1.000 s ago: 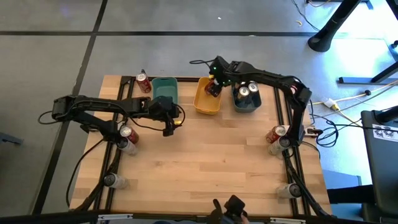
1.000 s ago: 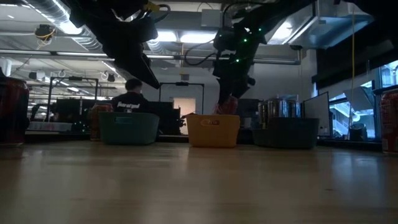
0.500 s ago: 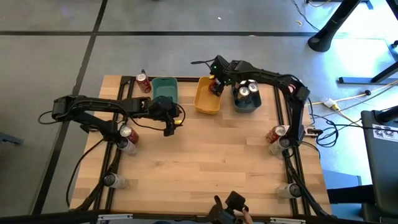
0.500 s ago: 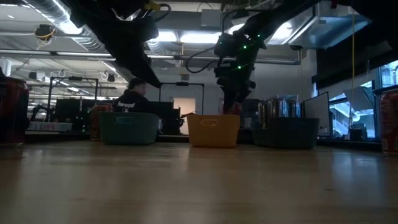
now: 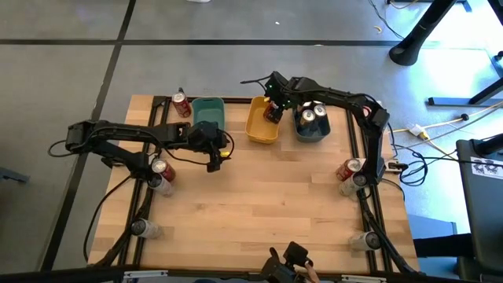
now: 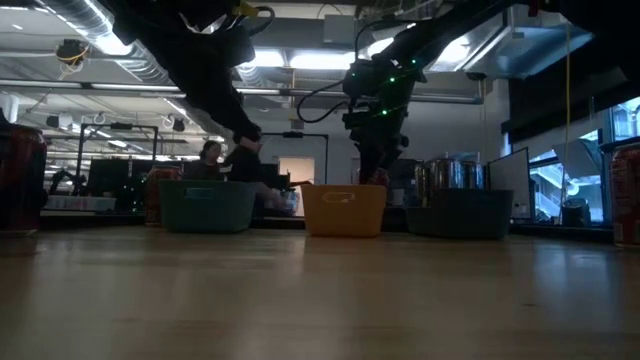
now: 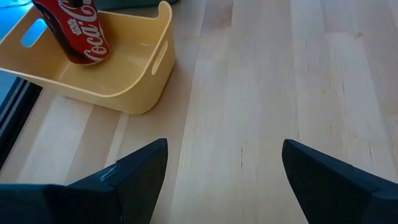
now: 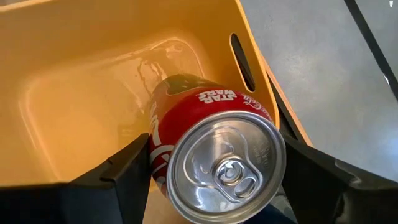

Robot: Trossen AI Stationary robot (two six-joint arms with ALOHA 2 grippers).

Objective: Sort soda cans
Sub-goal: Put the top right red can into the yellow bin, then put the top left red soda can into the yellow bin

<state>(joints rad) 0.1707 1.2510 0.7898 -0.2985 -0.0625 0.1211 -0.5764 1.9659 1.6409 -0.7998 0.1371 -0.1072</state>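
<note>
The red can's lower end (image 8: 180,86) is in the yellow bin (image 8: 81,93), above the bin's bottom, so the can would stay there if my right gripper let go now.
My right gripper (image 5: 273,111) reaches down into the yellow bin (image 5: 257,128) at the table's far side, shut on a red soda can (image 8: 211,149). The left wrist view shows that can (image 7: 71,30) leaning inside the yellow bin (image 7: 118,81). My left gripper (image 5: 212,160) hovers open over bare wood left of centre, near the teal bin (image 5: 209,112). Four silver-topped cans (image 5: 313,116) stand in the dark grey bin (image 5: 311,134). Other cans stand on the table: one red (image 5: 181,104) by the teal bin, and a pair (image 5: 161,173) at the left edge. My right gripper holds the red can by its upper body, just under the silver top (image 8: 225,167), pinched between the two fingers (image 8: 127,171), one on either side. The fingers come from above, pointing down. The can is tilted, its lower end (image 7: 87,55) down at the yellow bin's floor.
More cans stand at the right edge (image 5: 348,170) and at the near corners (image 5: 145,228) (image 5: 361,240). The three bins sit in a row along the far side. The middle and near wood (image 5: 267,204) is bare. A person shows behind the teal bin (image 6: 207,207) in the low view.
My right gripper has moved down with the red can, lowering it from above the yellow bin's rim into the bin. The left arm has kept still. The person behind the table has shifted.
</note>
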